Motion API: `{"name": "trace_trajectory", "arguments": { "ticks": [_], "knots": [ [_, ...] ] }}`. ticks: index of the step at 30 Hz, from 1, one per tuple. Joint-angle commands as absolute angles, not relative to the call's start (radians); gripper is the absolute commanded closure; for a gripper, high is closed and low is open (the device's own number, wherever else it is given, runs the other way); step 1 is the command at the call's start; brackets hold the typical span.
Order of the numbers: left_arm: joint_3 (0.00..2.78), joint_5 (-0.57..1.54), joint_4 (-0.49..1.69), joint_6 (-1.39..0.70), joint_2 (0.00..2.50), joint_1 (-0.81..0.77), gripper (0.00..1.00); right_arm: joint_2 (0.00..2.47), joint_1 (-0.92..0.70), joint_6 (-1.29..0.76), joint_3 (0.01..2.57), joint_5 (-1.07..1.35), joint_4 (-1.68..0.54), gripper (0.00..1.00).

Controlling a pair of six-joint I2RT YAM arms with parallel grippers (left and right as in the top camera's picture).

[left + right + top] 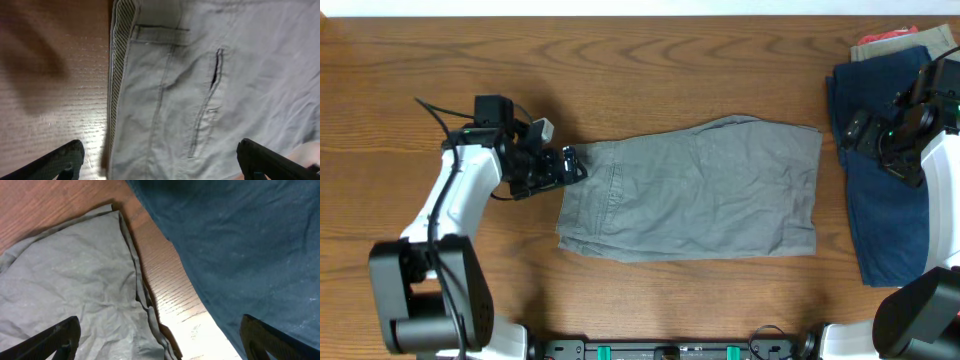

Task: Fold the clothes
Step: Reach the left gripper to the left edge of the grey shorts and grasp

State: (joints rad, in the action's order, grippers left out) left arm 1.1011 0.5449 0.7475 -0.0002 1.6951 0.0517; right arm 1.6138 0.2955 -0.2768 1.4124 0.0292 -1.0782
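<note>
The left gripper grabs the grey shorts (695, 190) by the middle of the waistband next, to fold the waistband over toward the hem.
The grey shorts (695, 190) lie flat in the middle of the table, waistband to the left. My left gripper (570, 165) is open and hovers over the waistband's upper left corner. In the left wrist view the waistband (119, 75) and a back pocket slit (216, 70) lie between its spread fingers (160, 162). My right gripper (855, 130) is open over the gap between the grey shorts (75, 285) and the navy blue shorts (885, 210); its fingers (160, 337) straddle the bare wood, one over the grey shorts and one over the navy blue shorts (240, 240).
Tan and red-orange clothes (890, 42) lie folded at the far right corner, partly under the navy pair. The wooden table (620, 70) shows bare wood on the left and at the back.
</note>
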Motion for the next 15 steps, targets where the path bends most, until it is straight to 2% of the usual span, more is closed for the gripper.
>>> {"name": "trace_trajectory", "arguments": {
  "ticks": [1,9,15],
  "knots": [
    [1.105,0.515,0.745,0.129,1.715,0.056,0.02,1.615,0.3,-0.265,1.418,0.023,-1.078,0.01],
    [1.102,0.479,0.739,0.175,1.784,0.056,0.02,1.615,0.3,-0.265,1.418,0.023,-1.078,0.01],
    [1.102,0.544,0.739,0.191,1.85,0.056,0.02,1.615,0.3,-0.265,1.418,0.023,-1.078,0.01]
  ]
}}
